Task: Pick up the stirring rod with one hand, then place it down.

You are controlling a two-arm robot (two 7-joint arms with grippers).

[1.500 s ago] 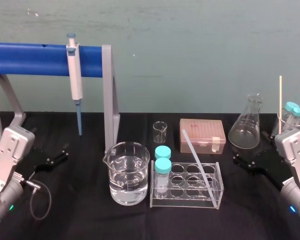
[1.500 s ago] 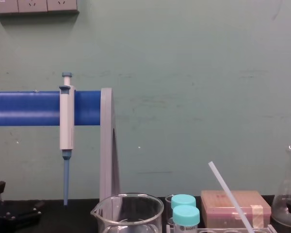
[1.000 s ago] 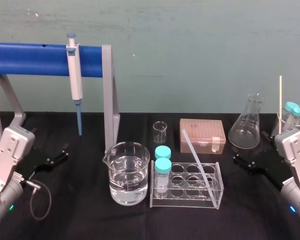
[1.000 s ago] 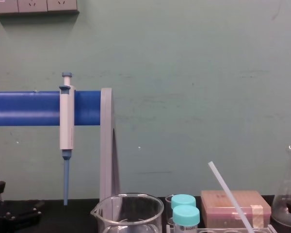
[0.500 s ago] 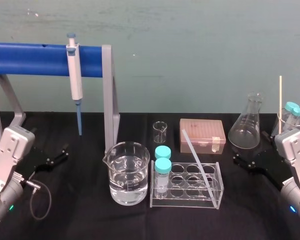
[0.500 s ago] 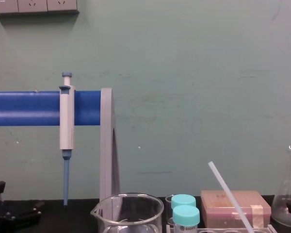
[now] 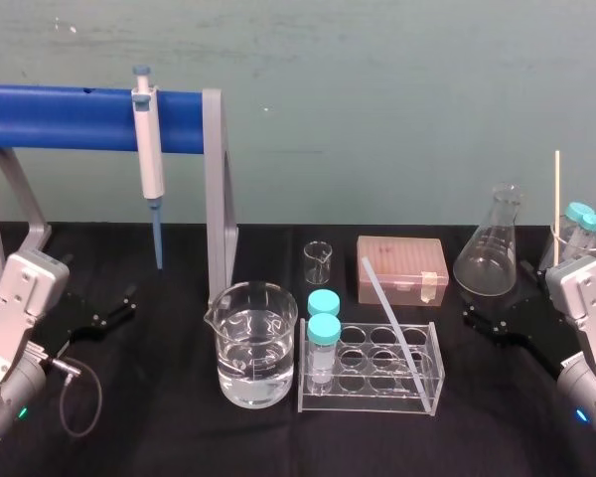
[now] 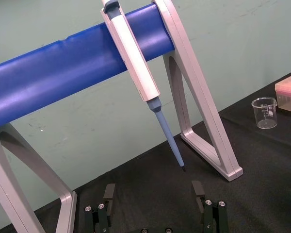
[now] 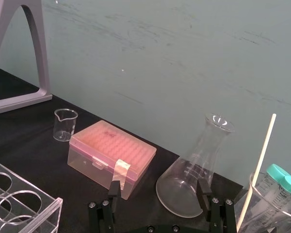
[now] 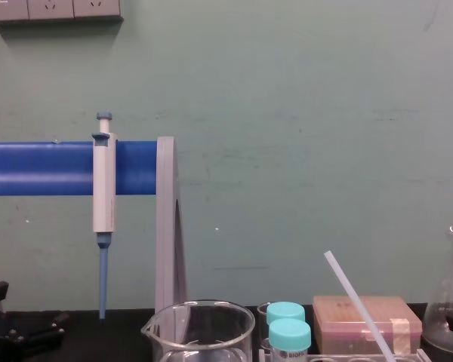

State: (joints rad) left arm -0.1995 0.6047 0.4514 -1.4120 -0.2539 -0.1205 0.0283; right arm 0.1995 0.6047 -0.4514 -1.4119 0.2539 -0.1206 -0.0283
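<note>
The stirring rod's lower end sits down in the clear tube rack (image 10: pixel 418 357), so my right gripper should next grab its exposed upper shaft (image 10: pixel 352 297), where my fingers have room.
The stirring rod (image 7: pixel 397 318) is a thin translucent white rod that leans in the clear tube rack (image 7: pixel 429 394), its top end tilted back toward the pink box; the chest view shows the stirring rod (image 10: pixel 355 302) slanting up to the left. My right gripper (image 7: pixel 487 320) hovers above the black table beside the flask, well to the right of the rod, open and empty; the right wrist view shows this gripper (image 9: pixel 158 190) with its fingers wide apart. My left gripper (image 7: pixel 109 316) lies at the far left, open and empty, as the left wrist view confirms for the left gripper (image 8: pixel 153 194).
A beaker of water (image 7: pixel 255 343) stands left of the rack, with two teal-capped tubes (image 7: pixel 324 328) in the rack's left end. Behind are a small beaker (image 7: pixel 318 261), a pink box (image 7: pixel 401 268) and a conical flask (image 7: pixel 489 253). A pipette (image 7: pixel 149 159) hangs on the blue stand (image 7: pixel 70 117).
</note>
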